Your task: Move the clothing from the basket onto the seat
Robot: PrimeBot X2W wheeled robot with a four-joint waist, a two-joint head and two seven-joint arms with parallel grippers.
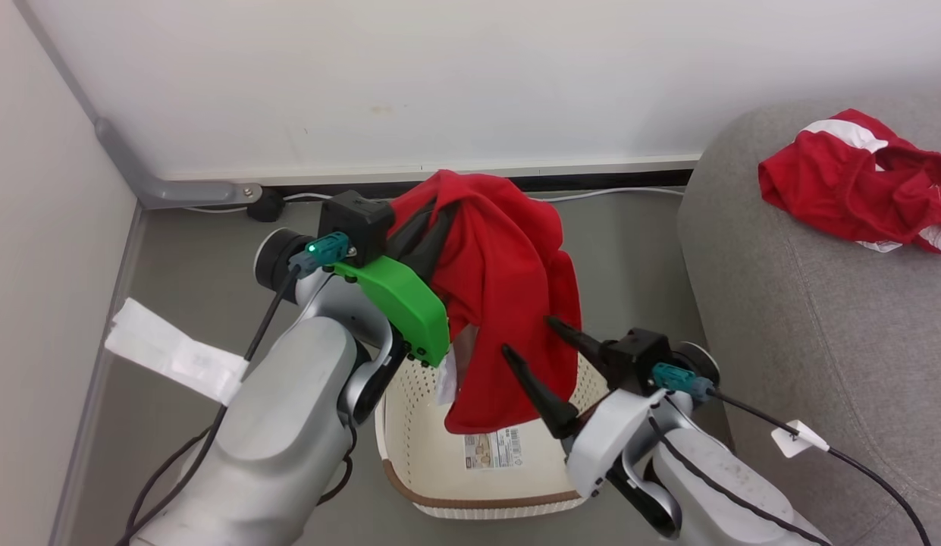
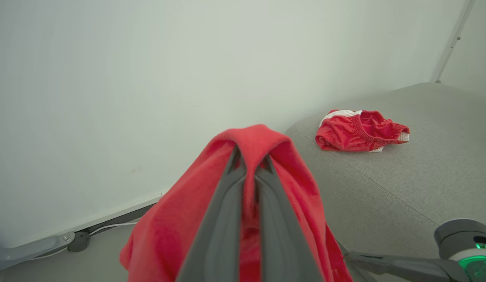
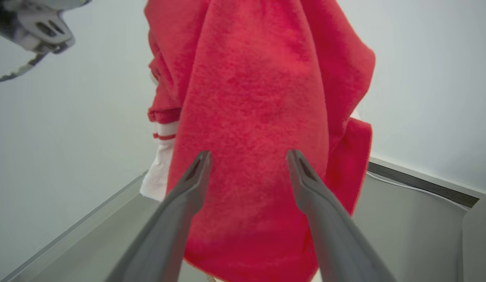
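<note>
The red garment needs to go from the basket onto the seat (image 1: 819,341), so my right gripper will next grab the garment by its hanging red fold (image 1: 522,355).
A red garment (image 1: 508,303) of the clothing hangs lifted above the cream basket (image 1: 432,470), draped over my left gripper (image 1: 440,208), which is shut on its top fold. In the left wrist view the fabric (image 2: 180,219) wraps both fingers of that gripper (image 2: 250,158). My right gripper (image 1: 527,337) stands open just in front of the hanging cloth, apart from it; in the right wrist view its gripper (image 3: 248,154) faces the red cloth (image 3: 258,98) with white striped trim. A second red garment (image 1: 857,182) lies crumpled on the grey seat (image 1: 819,341), also seen from the left wrist (image 2: 360,131).
The basket stands on the grey floor between the wall and the seat (image 2: 403,188). A cable (image 1: 614,193) and a grey conduit (image 1: 174,193) run along the wall's base. White paper (image 1: 174,353) hangs on my left arm's cable at left.
</note>
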